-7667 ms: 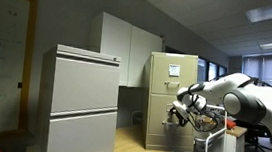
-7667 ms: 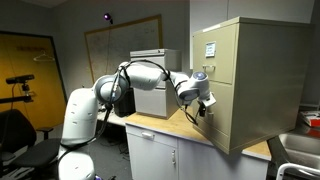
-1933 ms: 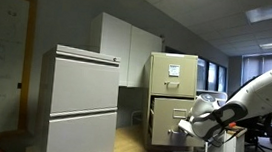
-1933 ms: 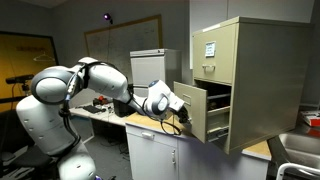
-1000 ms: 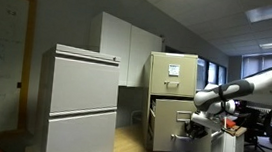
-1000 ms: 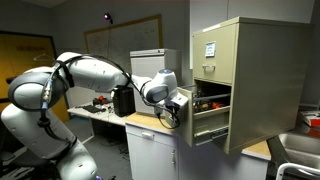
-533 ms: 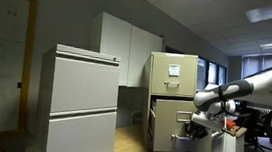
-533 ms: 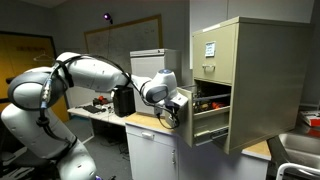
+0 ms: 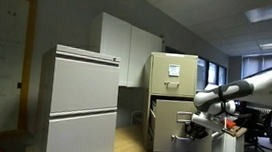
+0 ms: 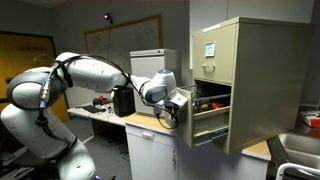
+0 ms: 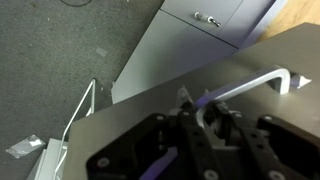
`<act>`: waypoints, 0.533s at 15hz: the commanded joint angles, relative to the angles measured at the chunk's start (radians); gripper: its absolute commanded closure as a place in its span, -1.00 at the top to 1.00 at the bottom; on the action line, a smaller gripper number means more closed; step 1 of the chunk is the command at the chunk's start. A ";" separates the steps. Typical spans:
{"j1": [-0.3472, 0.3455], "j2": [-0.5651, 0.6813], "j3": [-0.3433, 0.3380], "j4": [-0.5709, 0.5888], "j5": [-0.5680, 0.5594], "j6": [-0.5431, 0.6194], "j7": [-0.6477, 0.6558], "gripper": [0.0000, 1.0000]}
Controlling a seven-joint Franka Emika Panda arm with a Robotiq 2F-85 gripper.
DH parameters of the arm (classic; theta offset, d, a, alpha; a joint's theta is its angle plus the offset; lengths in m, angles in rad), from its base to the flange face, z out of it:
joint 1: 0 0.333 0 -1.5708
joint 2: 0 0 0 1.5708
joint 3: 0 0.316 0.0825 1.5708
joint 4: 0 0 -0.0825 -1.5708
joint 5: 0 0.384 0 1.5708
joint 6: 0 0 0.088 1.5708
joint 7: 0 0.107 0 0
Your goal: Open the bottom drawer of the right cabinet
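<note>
The bottom drawer's front stands well forward of the top drawer in the cabinet. It is now time for my gripper to release the bottom drawer's silver bar handle.
The right cabinet [image 9: 172,75] [image 10: 255,70] is a tall beige filing cabinet with a white paper on its top drawer. Its bottom drawer [image 9: 174,127] [image 10: 207,125] stands pulled out in both exterior views, the dark inside showing above its front. My gripper [image 9: 194,116] [image 10: 184,107] is at the drawer's front. In the wrist view the tan drawer front [image 11: 140,100] fills the lower frame, and a silver bar handle [image 11: 258,84] runs into my gripper [image 11: 205,118], which is shut on it.
A wider light-grey two-drawer cabinet [image 9: 78,101] [image 10: 152,66] stands apart on the wooden counter [image 10: 150,122]. White wall cupboards [image 9: 124,45] hang behind. Below the drawer, the wrist view shows grey carpet [image 11: 60,60] and a white base cupboard [image 11: 195,45].
Compared with the oldest frames, the bottom drawer has come out of the cabinet with my gripper on its handle. Over the last second nothing has visibly moved.
</note>
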 commanded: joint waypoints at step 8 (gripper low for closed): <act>0.027 -0.214 0.063 0.003 0.160 -0.001 -0.013 0.73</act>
